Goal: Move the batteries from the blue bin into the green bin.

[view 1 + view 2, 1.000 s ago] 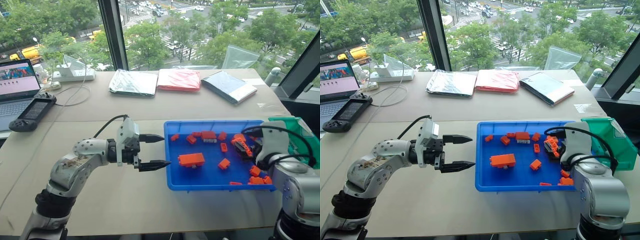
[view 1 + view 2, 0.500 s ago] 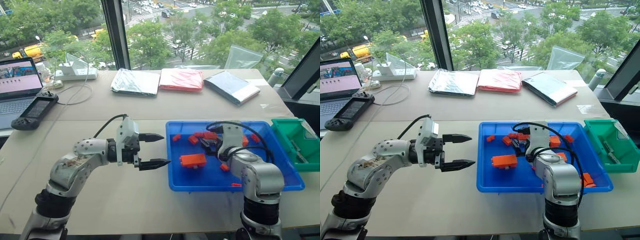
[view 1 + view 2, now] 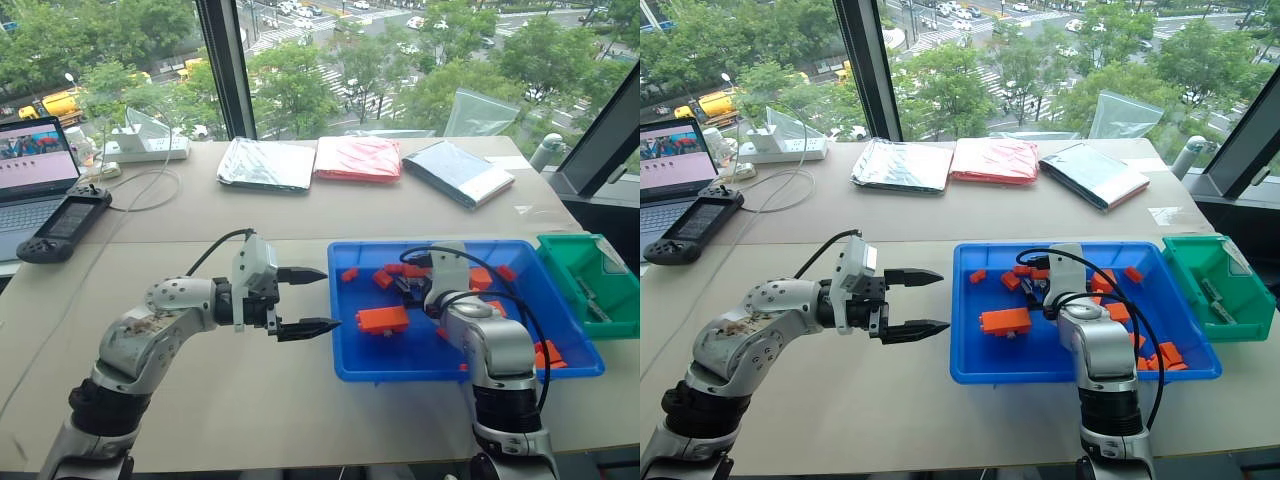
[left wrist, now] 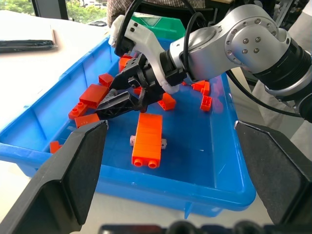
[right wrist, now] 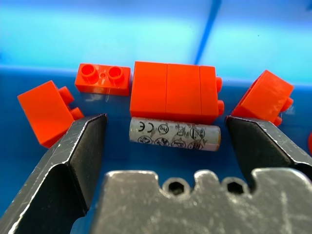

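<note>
My right gripper should close on the battery now. My fingers are beside both ends of the grey battery (image 5: pixel 174 134), so they would catch the battery if they closed now.
The blue bin (image 3: pixel 400 372) lies on the table right of centre, with several orange bricks (image 3: pixel 383 320) scattered in it. My right gripper (image 5: pixel 165 122) is open inside the bin near its far wall (image 3: pixel 405 285). A grey battery (image 5: pixel 174 134) lies crosswise between its fingers, beside a long orange brick (image 5: pixel 173 90). The green bin (image 3: pixel 590 290) stands just past the blue bin's right end, with a small grey piece in it. My left gripper (image 3: pixel 331 298) hangs open just outside the blue bin's left wall, pointing right, with nothing in it.
At the back of the table lie three flat pouches: silver (image 3: pixel 266 163), red (image 3: pixel 358 158) and a dark one (image 3: pixel 462 172). A laptop (image 3: pixel 35 185), a black handheld controller (image 3: pixel 66 225) and a power strip (image 3: pixel 145 148) sit far left. Windows stand behind the table.
My right arm swung left from the blue bin's right end, near the green bin, to the bin's far middle and dropped lower. The left arm stayed still.
</note>
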Available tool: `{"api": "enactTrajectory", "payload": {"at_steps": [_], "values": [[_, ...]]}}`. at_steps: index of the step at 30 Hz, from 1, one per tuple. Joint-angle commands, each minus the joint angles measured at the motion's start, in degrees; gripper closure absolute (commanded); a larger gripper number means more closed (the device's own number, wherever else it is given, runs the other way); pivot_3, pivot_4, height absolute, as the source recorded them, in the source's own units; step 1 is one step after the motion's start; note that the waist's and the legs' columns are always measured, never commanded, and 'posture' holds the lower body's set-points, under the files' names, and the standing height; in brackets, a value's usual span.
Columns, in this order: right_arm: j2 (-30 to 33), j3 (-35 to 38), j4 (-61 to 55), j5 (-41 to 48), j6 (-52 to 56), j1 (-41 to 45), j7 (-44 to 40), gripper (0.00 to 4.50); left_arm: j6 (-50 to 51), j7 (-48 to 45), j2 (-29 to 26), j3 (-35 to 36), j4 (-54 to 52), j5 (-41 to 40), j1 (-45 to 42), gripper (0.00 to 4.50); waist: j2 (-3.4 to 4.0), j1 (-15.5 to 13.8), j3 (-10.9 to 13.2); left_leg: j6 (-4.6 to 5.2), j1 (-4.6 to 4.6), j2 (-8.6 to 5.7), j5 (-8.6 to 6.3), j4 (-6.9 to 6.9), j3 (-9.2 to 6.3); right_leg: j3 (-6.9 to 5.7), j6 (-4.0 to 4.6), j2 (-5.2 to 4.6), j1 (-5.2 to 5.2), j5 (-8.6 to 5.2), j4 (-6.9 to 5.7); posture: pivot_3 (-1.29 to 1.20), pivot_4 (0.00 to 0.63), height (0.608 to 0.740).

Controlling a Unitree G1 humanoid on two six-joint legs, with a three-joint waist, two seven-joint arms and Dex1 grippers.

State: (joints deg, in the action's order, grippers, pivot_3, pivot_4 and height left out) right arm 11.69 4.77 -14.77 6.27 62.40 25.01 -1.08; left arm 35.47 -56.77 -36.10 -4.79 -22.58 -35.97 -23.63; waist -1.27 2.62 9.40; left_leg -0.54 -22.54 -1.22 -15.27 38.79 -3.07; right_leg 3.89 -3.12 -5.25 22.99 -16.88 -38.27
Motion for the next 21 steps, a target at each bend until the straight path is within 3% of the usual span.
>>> {"api": "enactTrajectory", "payload": {"at_steps": [1, 2, 7, 21], "values": [[0.1, 0.0, 0.4, -0.5, -0.2, -0.5, 0.0, 0.03, -0.6, 0.3, -0.4, 1.1, -1.8, -0.3, -0.1, 0.0, 0.0, 0.0, 0.0, 0.0, 0.0, 0.0, 0.0, 0.0, 0.0, 0.0, 0.0, 0.0, 0.0, 0.0, 0.0, 0.0, 0.15, 0.74], [0.2, 0.0, 0.3, -0.6, -0.1, -0.7, 0.0, 0.53, -0.5, 0.4, -0.3, 1.1, -1.8, -0.4, -0.1, 0.0, 0.0, 0.0, 0.0, 0.0, 0.0, 0.0, 0.0, 0.0, 0.0, 0.0, 0.0, 0.0, 0.0, 0.0, 0.0, 0.0, 0.15, 0.74], [0.7, -0.6, -0.4, -1.0, 0.6, -1.4, -0.4, 1.96, -0.3, 0.6, -0.1, 0.9, -1.8, -0.4, -0.5, 0.0, 0.0, 0.0, 0.0, 0.0, 0.0, 0.0, 0.0, 0.0, 0.0, 0.0, 0.0, -0.01, 0.0, 0.0, -0.02, 0.0, 0.15, 0.74], [4.1, 8.2, -14.4, 4.1, 3.8, 0.7, -5.2, 2.02, -0.7, 0.2, 0.1, 0.3, -1.0, -0.2, -0.8, 0.0, 0.0, 0.1, 0.0, 0.0, -0.16, -0.01, 0.0, 0.02, 0.0, 0.0, 0.0, 0.0, 0.14, 0.0, -0.03, 0.0, 0.15, 0.74]]}}
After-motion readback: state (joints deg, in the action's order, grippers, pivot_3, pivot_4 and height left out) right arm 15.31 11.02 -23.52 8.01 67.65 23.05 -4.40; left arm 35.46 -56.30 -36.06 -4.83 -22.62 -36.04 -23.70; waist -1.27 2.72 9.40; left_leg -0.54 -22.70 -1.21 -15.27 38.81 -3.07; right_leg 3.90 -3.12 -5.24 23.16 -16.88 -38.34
